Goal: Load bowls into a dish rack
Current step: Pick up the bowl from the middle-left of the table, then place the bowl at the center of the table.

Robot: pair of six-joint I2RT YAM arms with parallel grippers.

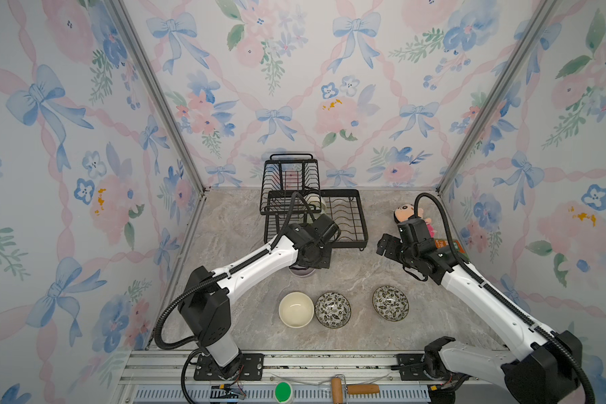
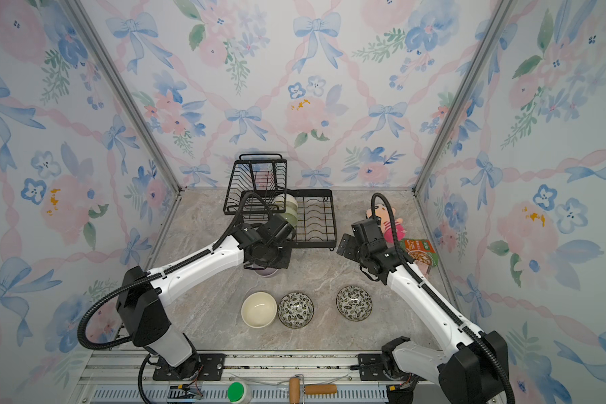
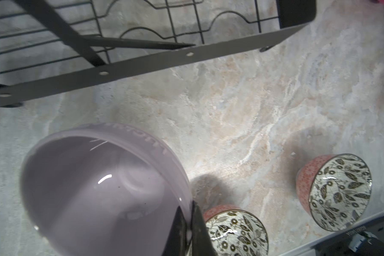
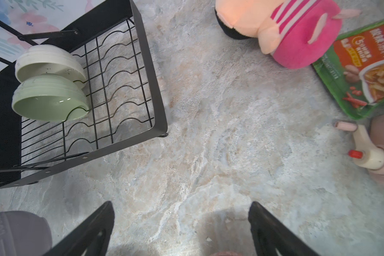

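Note:
The lavender bowl (image 1: 303, 271) hangs high above the marbled tabletop in front of the rack (image 1: 350, 217), so it comes down, before my left gripper releases it.
My left gripper (image 3: 190, 213) is shut on the rim of a lavender bowl (image 3: 98, 188), one finger inside and one outside, just in front of the black wire dish rack (image 1: 350, 217). In both top views the wrist covers most of that bowl (image 1: 303, 271). A cream bowl (image 4: 49, 59) and a pale green bowl (image 4: 47, 104) stand on edge in the rack's base tray. On the table near the front sit a cream bowl (image 1: 296, 309) and two leaf-patterned bowls (image 1: 333, 310) (image 1: 390, 303). My right gripper (image 4: 181, 212) hangs open over bare table to the right of the rack.
A plush doll (image 1: 408, 215), a green-and-orange food packet (image 4: 364, 66) and a pink pump bottle (image 4: 377, 155) lie at the far right by the wall. A green-lidded jar (image 1: 283, 391) and a wooden-handled tool (image 1: 355, 389) rest on the front rail.

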